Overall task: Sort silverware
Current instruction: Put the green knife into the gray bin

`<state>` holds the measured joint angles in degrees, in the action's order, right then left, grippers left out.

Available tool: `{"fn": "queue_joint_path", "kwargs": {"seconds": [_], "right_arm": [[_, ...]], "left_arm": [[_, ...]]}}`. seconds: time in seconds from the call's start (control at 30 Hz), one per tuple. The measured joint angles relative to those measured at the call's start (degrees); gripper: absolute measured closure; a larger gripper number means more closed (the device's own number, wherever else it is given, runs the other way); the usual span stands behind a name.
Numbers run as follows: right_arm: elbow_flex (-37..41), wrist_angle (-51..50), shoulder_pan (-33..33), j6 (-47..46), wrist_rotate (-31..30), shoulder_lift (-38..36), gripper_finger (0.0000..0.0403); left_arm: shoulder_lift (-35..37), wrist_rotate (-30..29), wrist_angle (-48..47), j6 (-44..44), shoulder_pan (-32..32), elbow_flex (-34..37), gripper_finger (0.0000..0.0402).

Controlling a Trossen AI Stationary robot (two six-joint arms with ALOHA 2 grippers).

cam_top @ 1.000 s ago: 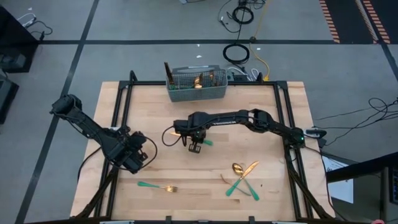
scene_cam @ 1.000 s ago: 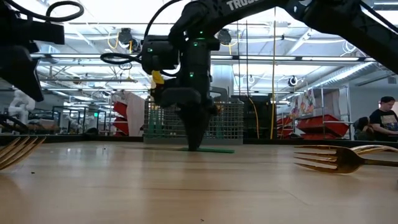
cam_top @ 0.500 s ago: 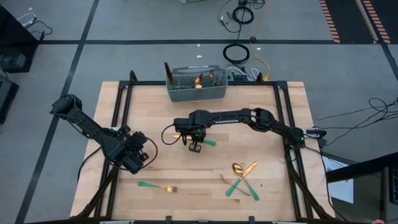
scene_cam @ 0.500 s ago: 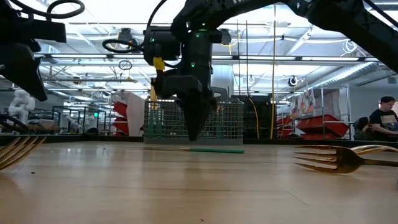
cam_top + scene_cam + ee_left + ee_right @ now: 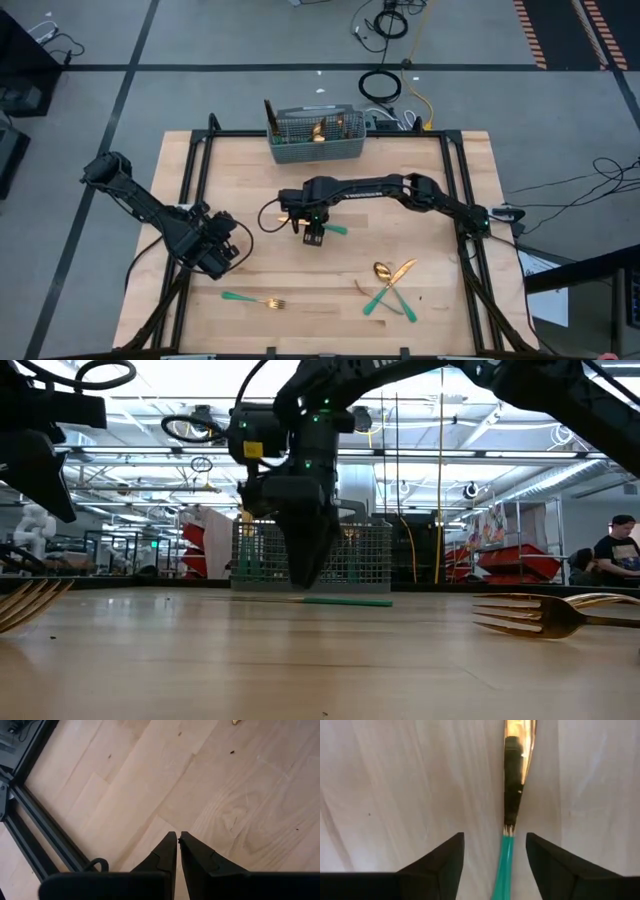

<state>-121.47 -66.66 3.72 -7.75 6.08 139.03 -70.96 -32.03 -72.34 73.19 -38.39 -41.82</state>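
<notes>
The right gripper will next grab the knife's teal handle (image 5: 507, 843) beside the gold blade to sort it into the grey wire-mesh caddy.
One piece of silverware lies flat on the table at its middle, with a narrow gold head (image 5: 513, 775) and a teal handle (image 5: 335, 229); it also shows in the low view (image 5: 345, 601). My right gripper (image 5: 494, 842) hovers open just above it, pointing down, a finger on either side of where the handle meets the head, touching nothing (image 5: 305, 575). My left gripper (image 5: 178, 839) is shut and empty over bare wood at the table's left (image 5: 215, 252). Other silverware lies near the front edge.
A grey wire-mesh caddy (image 5: 315, 135) stands at the far edge with some gold pieces in it. A fork (image 5: 255, 300) lies front left. A crossed heap of a spoon and other pieces (image 5: 390, 285) lies front right. Black frame rails (image 5: 195, 160) border the table.
My right gripper has risen from the table, where its fingertips stood at the teal handle, and now hovers above it. The piece has stayed flat on the table, its handle slid a little along it.
</notes>
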Motion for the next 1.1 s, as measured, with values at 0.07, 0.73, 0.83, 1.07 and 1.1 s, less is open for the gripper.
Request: {"fn": "queue_joint_path", "kwargs": {"seconds": [0.07,0.73,0.83,1.07,1.1], "right_arm": [[0.0,-0.2,0.0,0.8,-0.1,0.9,0.0196],[-0.5,0.5,-0.2,2.5,-1.7,6.9,0.0392],[-0.5,0.3,-0.2,2.2,-1.7,6.9,0.0399],[0.2,1.8,-0.1,-1.3,-1.8,4.0,0.0402],[0.2,2.0,0.0,-1.9,-1.6,3.4,0.0402]], "left_arm": [[0.0,0.0,0.0,0.0,0.0,0.0,0.0369],[0.0,0.0,0.3,0.0,0.0,0.0,0.0369],[0.0,0.0,0.3,0.0,0.0,0.0,0.0369],[0.0,-0.1,0.3,0.0,0.0,0.0,0.0369],[0.0,-0.1,0.3,0.0,0.0,0.0,0.0369]]}}
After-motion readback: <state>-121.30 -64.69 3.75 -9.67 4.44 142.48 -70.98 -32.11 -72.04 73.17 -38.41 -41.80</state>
